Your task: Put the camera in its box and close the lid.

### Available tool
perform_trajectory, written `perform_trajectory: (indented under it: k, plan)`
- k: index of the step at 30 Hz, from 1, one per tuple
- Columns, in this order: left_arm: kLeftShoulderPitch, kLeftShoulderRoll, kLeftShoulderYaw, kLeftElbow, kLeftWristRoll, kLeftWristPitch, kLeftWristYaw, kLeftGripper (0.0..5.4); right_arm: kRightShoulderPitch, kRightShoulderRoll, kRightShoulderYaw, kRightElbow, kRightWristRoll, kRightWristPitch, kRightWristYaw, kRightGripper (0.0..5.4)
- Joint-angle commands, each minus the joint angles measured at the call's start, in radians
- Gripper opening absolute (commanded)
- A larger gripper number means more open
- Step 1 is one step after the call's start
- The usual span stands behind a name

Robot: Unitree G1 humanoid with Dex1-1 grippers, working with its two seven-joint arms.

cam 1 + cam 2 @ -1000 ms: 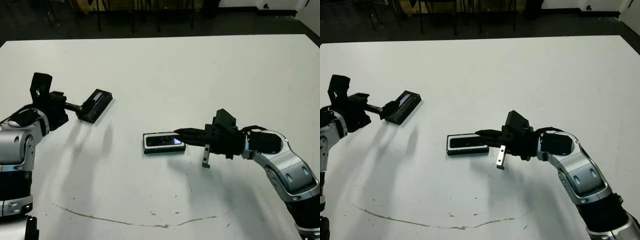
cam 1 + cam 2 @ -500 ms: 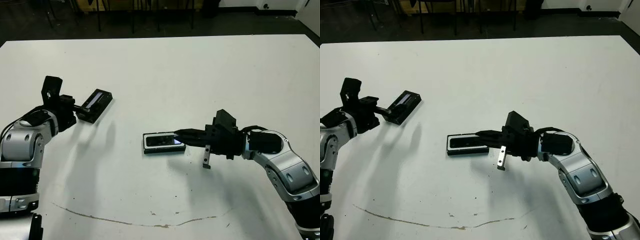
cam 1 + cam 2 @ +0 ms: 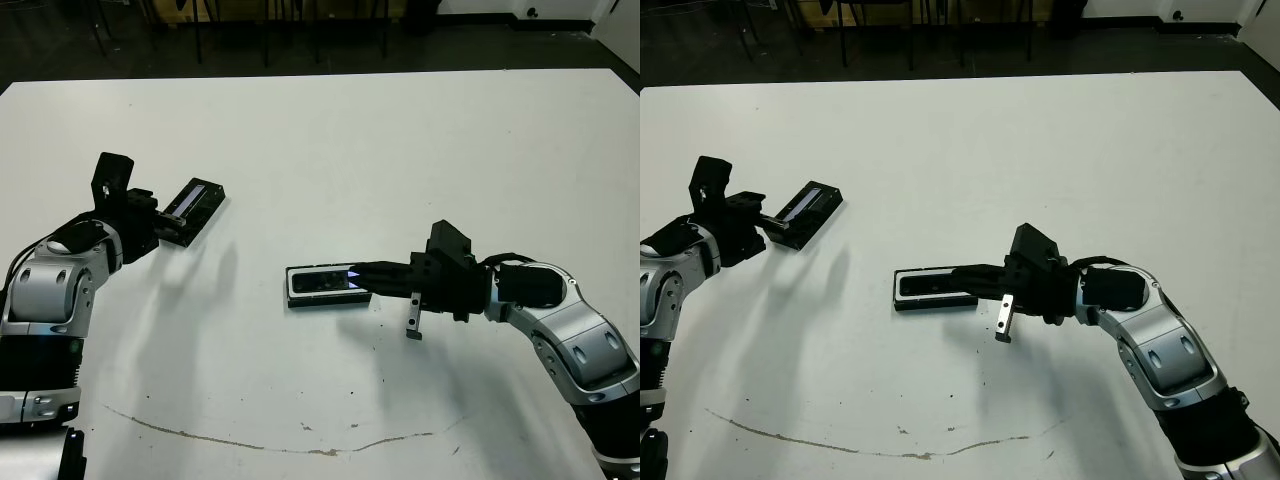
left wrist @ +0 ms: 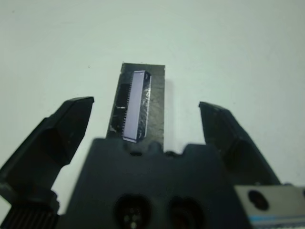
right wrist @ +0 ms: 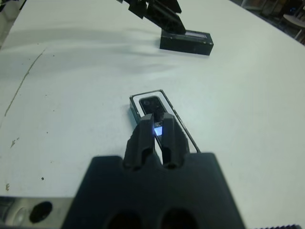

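Observation:
I will pinch the lid by its long sides with my left gripper next. The lid is long from end to end but narrow across its pale stripe (image 3: 187, 201) (image 4: 135, 106).
The box (image 3: 322, 288), a shallow black tray with white lining, lies mid-table with the slim black camera (image 5: 155, 106) lying in it. My right gripper (image 3: 366, 272) reaches in low from the right. Its fingers (image 5: 142, 136) are pinched together on the camera's near end, and the bluish spot shows between them. The lid (image 3: 193, 208), black with a pale stripe, rests flat on the table at the left. My left gripper (image 3: 160, 224) is open at the lid's near end. In the left wrist view the lid (image 4: 157, 107) sits between the spread fingers (image 4: 71, 119), which do not touch it.
A thin dark scratch (image 3: 250, 440) curves across the table's front. A small grey bracket (image 3: 412, 316) hangs under my right gripper. Chair legs (image 3: 195, 30) stand on the dark floor beyond the far edge. Bare white tabletop (image 3: 420, 150) surrounds box and lid.
My left arm has swung in toward the lid and now straddles its near end with open fingers. The lid has stayed put. My right gripper has come down slightly.

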Motion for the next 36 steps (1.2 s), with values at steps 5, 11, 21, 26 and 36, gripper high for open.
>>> perform_trajectory:
  k: [5, 11, 21, 26, 36]
  plan:
    - [0.011, 0.010, -0.011, 0.058, 0.010, -0.007, -0.006, 5.38, 0.019, -0.016, -0.009, -0.009, 0.003, 0.012, 0.003, 0.00]
    - [0.003, 0.011, -0.029, 0.091, 0.015, -0.019, -0.020, 5.38, 0.027, -0.017, -0.012, -0.021, 0.002, 0.012, 0.000, 0.00]
    - [-0.001, 0.002, -0.039, 0.103, 0.027, 0.002, -0.006, 5.38, 0.040, -0.004, -0.014, 0.007, 0.000, -0.037, 0.004, 0.00]
    - [-0.015, 0.002, -0.040, 0.111, 0.019, 0.043, -0.009, 4.75, 0.038, -0.009, -0.011, -0.003, -0.002, -0.024, 0.000, 0.00]
    - [0.007, 0.003, -0.066, 0.089, 0.061, -0.003, 0.010, 2.86, 0.039, -0.016, -0.015, -0.011, -0.001, -0.008, -0.004, 0.00]
